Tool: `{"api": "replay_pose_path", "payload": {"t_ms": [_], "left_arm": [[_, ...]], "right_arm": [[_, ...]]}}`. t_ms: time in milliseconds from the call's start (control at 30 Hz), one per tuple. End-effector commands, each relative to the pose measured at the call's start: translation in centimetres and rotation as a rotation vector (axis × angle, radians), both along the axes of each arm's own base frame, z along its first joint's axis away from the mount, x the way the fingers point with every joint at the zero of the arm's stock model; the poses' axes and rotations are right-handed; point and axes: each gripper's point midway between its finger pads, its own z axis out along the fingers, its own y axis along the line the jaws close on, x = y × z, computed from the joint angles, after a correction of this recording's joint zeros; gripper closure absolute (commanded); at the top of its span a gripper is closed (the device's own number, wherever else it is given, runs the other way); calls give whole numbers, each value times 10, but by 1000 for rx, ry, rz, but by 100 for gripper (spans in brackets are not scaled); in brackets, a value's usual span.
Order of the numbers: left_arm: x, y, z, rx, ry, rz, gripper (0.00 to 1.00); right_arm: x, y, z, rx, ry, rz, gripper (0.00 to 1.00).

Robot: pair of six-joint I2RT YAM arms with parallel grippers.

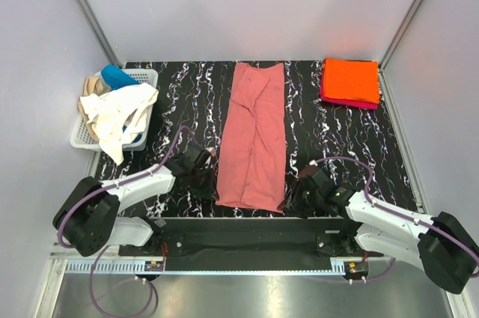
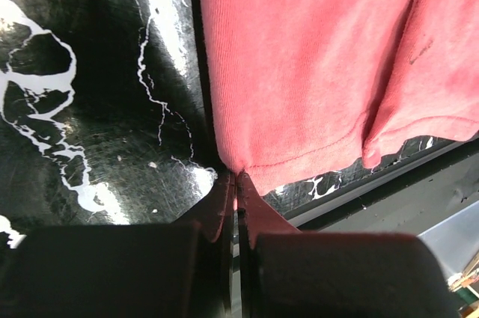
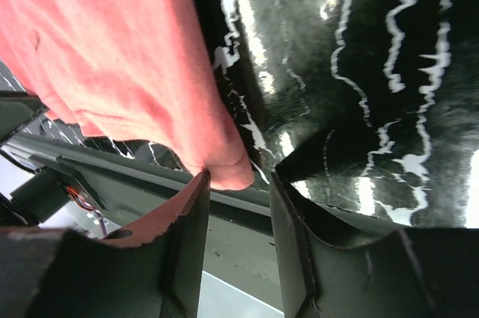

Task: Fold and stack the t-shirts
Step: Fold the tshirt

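Note:
My right gripper should close now on the pink t-shirt's rounded corner [image 1: 281, 209] [image 3: 236, 173]. The corner is between the open fingers, so they would pinch it.
A dusty salmon-pink t-shirt [image 1: 254, 135] lies folded into a long strip down the middle of the black marbled table. My left gripper [image 1: 209, 182] is at its near-left corner. In the left wrist view that gripper [image 2: 236, 176] is shut, pinching the corner of the pink t-shirt [image 2: 314, 56]. My right gripper [image 1: 296, 197] is at the near-right corner. In the right wrist view it [image 3: 238, 177] stands open, the rounded corner of the pink t-shirt [image 3: 112, 49] just at its fingertips. A folded orange t-shirt [image 1: 350, 80] rests on a magenta one [image 1: 348, 101] at the back right.
A white lattice basket [image 1: 150, 77] stands at the back left, holding a cream-white t-shirt [image 1: 120, 112] that spills over its rim, a blue one [image 1: 116, 75] and a tan one [image 1: 91, 86]. The table's near edge and a black rail [image 1: 247, 232] run just in front of both grippers.

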Motion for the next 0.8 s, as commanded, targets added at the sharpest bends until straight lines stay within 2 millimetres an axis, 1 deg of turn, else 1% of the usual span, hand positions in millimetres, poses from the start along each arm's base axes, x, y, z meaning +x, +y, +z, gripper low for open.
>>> {"api": "replay_pose_path", "payload": {"t_ms": [0, 100, 233, 267, 333, 367, 433, 467, 533, 567, 633, 700, 733, 767], "left_arm": [[2, -9, 9, -53, -28, -9, 100], [1, -9, 8, -52, -27, -9, 100], [2, -10, 10, -57, -30, -1, 100], [4, -11, 13, -66, -39, -2, 100], [4, -13, 15, -71, -40, -3, 100], [5, -14, 17, -75, -40, -4, 100], [6, -19, 21, -95, -40, -11, 100], [9, -22, 26, -107, -48, -16, 100], [11, -25, 31, -118, -55, -19, 100], [15, -28, 38, -126, -68, -23, 100], [21, -29, 42, -119, -82, -31, 100], [29, -32, 48, -118, -88, -35, 100], [36, -34, 52, -120, -95, -31, 100], [40, -35, 53, -120, -99, -27, 100]], "right_arm": [[8, 5, 5, -10, -44, -8, 55], [10, 7, 2, -5, -53, -10, 55], [5, 2, -9, -43, -32, -5, 67], [5, 1, -12, -53, -29, -3, 74], [5, 1, -11, -55, -34, 0, 82], [7, 2, -9, -51, -46, 5, 92], [10, 4, -3, -40, -64, 7, 100], [14, 8, 5, -25, -87, 7, 100], [19, 9, 11, -24, -105, 2, 100], [25, 14, 21, -13, -130, 6, 100], [30, 16, 28, -18, -148, 13, 100], [40, 22, 37, -30, -180, 29, 100], [43, 22, 35, -60, -185, 47, 100], [52, 28, 45, -53, -209, 56, 100]]}}
